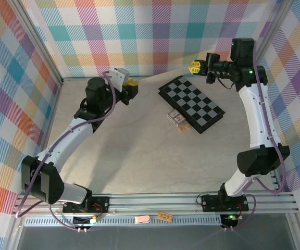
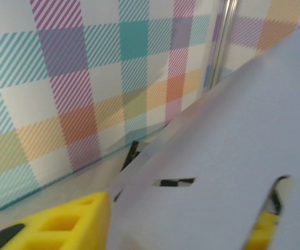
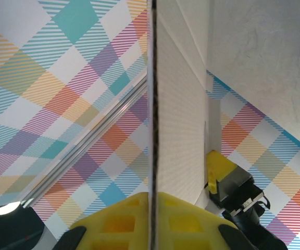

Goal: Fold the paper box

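Observation:
My right gripper releases the sheet now, since my left gripper holds the sheet's opposite end.
The paper box (image 1: 163, 74) is a pale lavender sheet hanging in the air at the back of the table, stretched between both grippers and seen almost edge-on from above. My left gripper (image 1: 132, 83) is closing on its left end. In the left wrist view the lavender face (image 2: 233, 156) covers the right side, with a yellow finger (image 2: 61, 224) at its lower edge and a narrow slot (image 2: 175, 182) cut through it. My right gripper (image 3: 152, 224) is shut on the sheet's other end. There the off-white reverse (image 3: 181, 120) runs edge-on from between its yellow fingers toward the left gripper (image 3: 228, 179).
A black-and-white checkerboard (image 1: 191, 103) lies on the table under the right arm, with small patterned card packs (image 1: 175, 118) at its near-left edge. Plaid walls close the back and sides close behind the sheet. Small items (image 1: 142, 219) rest on the front rail.

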Robot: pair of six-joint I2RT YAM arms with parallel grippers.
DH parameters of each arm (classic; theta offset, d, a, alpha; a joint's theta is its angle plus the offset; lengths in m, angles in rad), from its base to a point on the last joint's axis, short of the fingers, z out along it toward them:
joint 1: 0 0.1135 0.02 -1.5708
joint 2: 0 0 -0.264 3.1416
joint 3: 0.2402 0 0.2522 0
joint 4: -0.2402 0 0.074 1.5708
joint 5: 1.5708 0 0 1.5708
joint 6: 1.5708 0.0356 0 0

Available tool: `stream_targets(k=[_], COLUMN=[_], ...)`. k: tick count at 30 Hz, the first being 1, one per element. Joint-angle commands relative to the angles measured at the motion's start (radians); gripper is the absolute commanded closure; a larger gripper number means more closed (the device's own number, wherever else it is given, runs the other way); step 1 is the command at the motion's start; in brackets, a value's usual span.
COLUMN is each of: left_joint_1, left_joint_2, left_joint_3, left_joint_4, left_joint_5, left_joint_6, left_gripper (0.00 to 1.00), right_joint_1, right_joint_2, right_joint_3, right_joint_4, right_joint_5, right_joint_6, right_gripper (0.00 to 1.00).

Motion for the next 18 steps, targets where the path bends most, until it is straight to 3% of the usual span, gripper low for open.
stream_targets(k=[1,3,6,9,12,18], left_joint_1=[-0.011,-0.018,-0.020,-0.021,-0.021,-0.021], left_joint_2=[0.007,-0.009,-0.053,-0.104,-0.142,-0.154], left_joint_3=[0.032,0.021,0.014,0.057,0.131,0.262], left_joint_4=[-0.046,-0.055,-0.102,-0.244,-0.430,-0.824], left_joint_5=[0.086,0.088,0.056,-0.034,-0.113,-0.096], left_joint_6=[-0.020,-0.024,-0.035,-0.075,-0.178,-0.450], left_gripper=[0.83,0.98,1.00,1.00,1.00,1.00], right_joint_1=[-0.007,-0.013,-0.026,-0.044,-0.047,-0.021], right_joint_2=[0.005,0.011,0.022,0.023,-0.006,-0.101], right_joint_3=[0.011,0.013,0.032,0.101,0.162,0.158], right_joint_4=[0.024,0.033,0.045,0.002,-0.061,-0.143], right_joint_5=[-0.023,-0.024,-0.014,0.058,0.201,0.461], right_joint_6=[0.009,0.011,-0.012,-0.097,-0.195,-0.391], right_gripper=[1.00,0.95,0.54,0.32,0.24,0.18])
